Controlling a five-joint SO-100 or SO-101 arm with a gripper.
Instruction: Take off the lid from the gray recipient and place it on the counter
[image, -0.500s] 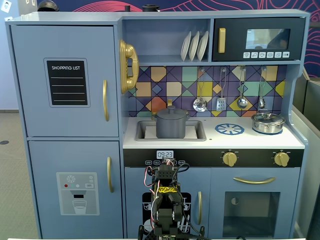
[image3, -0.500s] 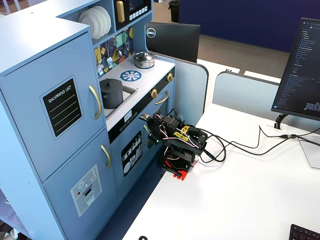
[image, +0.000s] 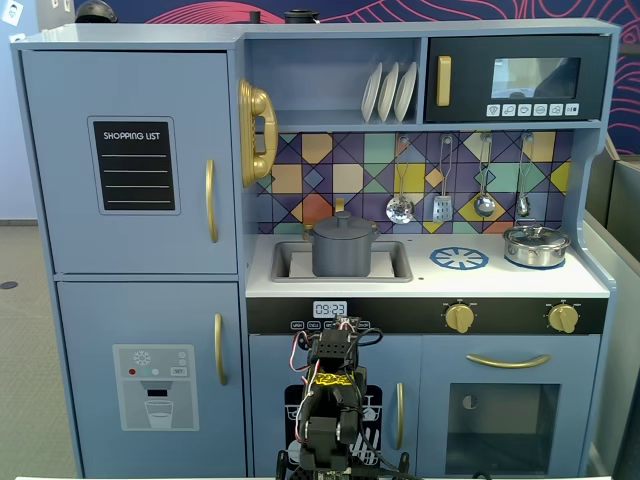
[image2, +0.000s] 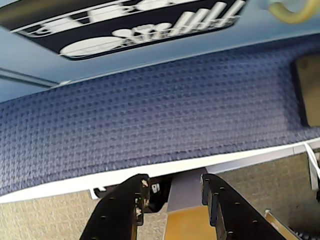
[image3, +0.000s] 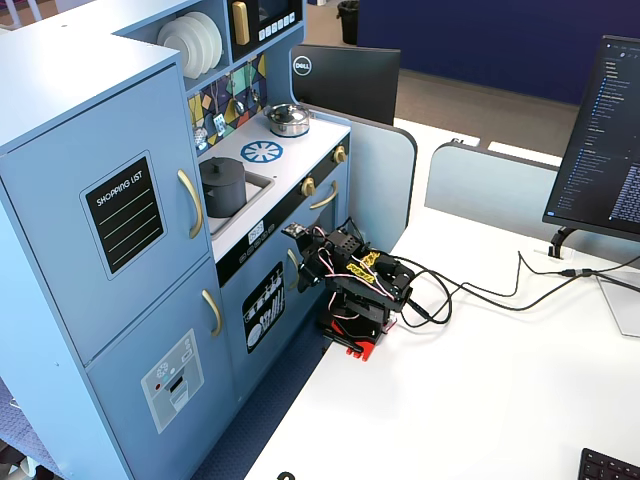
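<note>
I should grab the dark gray lid by its knob (image: 342, 218) next, so that my gripper can take it off the gray recipient (image: 343, 255).
The gray recipient (image: 343, 255) stands in the recessed sink (image: 395, 262) of the white counter (image: 500, 280); it also shows in the side fixed view (image3: 222, 190). The dark gray lid (image: 343, 226) with its knob sits on top of it (image3: 222, 164). The arm (image: 335, 395) is folded low in front of the toy kitchen, well below the counter (image3: 350, 280). In the wrist view my gripper (image2: 172, 182) is open and empty, pointing down at blue carpet and the white table edge. Pot and lid are out of the wrist view.
A shiny silver pot (image: 536, 246) with its lid stands at the counter's right, beside the blue-and-white burner mark (image: 459, 258). Utensils (image: 440, 190) hang above. Control knobs (image: 459, 317) and a gold oven handle (image: 508, 360) face the arm. A monitor (image3: 605, 130) and cables (image3: 480, 295) are on the table.
</note>
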